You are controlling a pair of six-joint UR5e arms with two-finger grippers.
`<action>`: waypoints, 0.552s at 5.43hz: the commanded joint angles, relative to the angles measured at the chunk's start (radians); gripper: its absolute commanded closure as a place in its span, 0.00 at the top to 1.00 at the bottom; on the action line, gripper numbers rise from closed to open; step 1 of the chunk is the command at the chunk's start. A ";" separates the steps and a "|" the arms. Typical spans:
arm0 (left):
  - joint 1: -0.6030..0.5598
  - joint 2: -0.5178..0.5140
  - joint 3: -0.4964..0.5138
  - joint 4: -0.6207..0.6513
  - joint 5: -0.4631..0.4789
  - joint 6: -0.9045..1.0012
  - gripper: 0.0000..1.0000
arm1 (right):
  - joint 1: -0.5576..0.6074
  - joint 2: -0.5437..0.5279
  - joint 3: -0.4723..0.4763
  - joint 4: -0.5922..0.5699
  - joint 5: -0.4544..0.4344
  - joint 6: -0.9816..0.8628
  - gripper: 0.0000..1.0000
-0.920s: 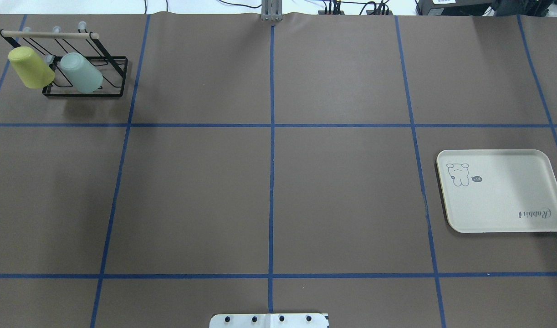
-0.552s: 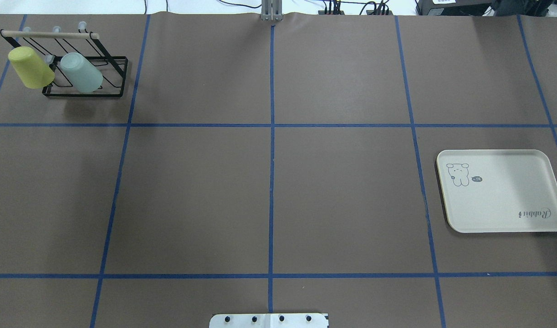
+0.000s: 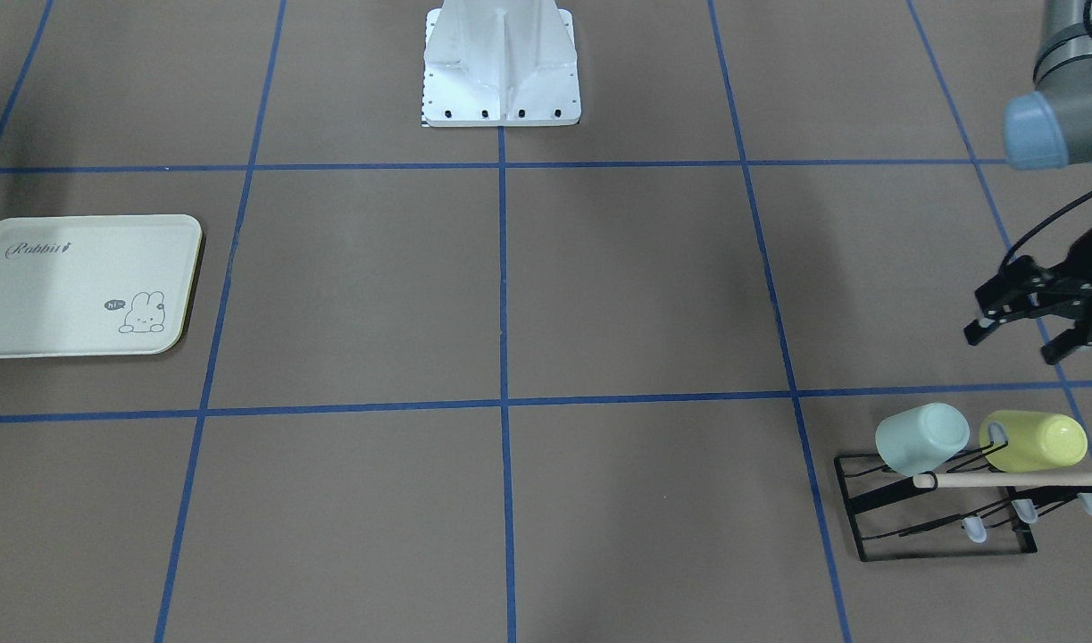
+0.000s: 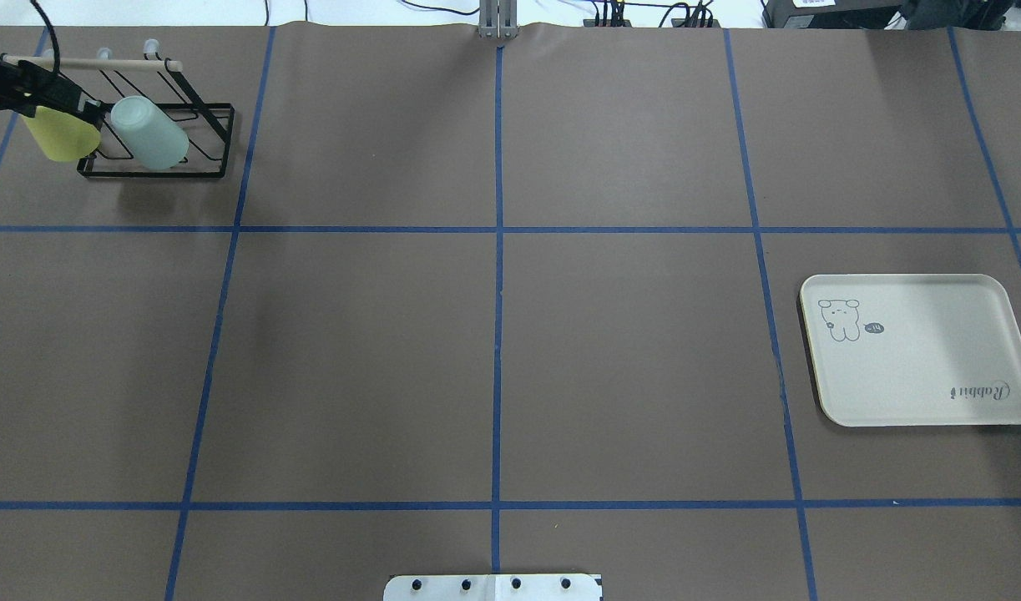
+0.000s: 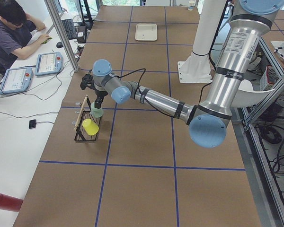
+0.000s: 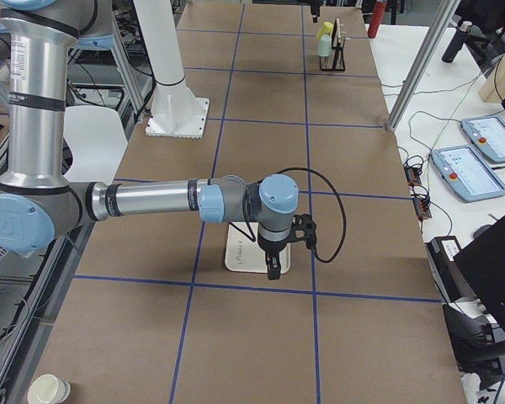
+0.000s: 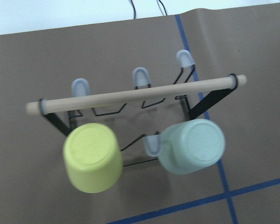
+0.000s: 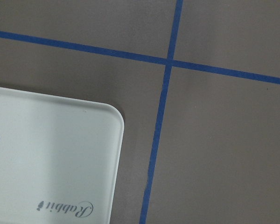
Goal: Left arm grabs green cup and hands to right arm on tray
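Note:
The green cup should be gripped by its closed base end (image 7: 203, 141) once my left gripper reaches it. The cup's rim will then stay free for the handover.
The green cup (image 3: 921, 438) hangs mouth-down on the black wire rack (image 3: 938, 527), next to the yellow-green cup (image 3: 1032, 440). The left wrist view looks down on the green cup's base (image 7: 191, 145). In the overhead view the green cup (image 4: 149, 133) sits at the far left. My left gripper (image 3: 1014, 344) is open and empty, above and just short of the rack. The tray (image 4: 919, 351) lies bare at the right. My right gripper (image 6: 273, 268) hovers over the tray's edge (image 6: 240, 252); I cannot tell if it is open or shut.
The rack has a wooden bar (image 7: 135, 93) across its top and several capped prongs. The yellow-green cup (image 7: 92, 156) hangs close beside the green one. The robot's base plate (image 3: 501, 98) stands at the table's middle edge. Blue tape lines grid the brown table.
My left gripper has come into the overhead view at the top left, over the yellow-green cup. The cups, rack and tray have not moved.

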 commanded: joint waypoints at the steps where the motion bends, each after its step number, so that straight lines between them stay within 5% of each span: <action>1: 0.048 -0.065 0.018 0.060 0.066 -0.052 1.00 | 0.000 0.000 -0.001 0.000 0.001 0.001 1.00; 3: 0.083 -0.082 0.063 0.094 0.170 -0.032 1.00 | 0.000 0.000 -0.003 0.000 -0.001 -0.001 1.00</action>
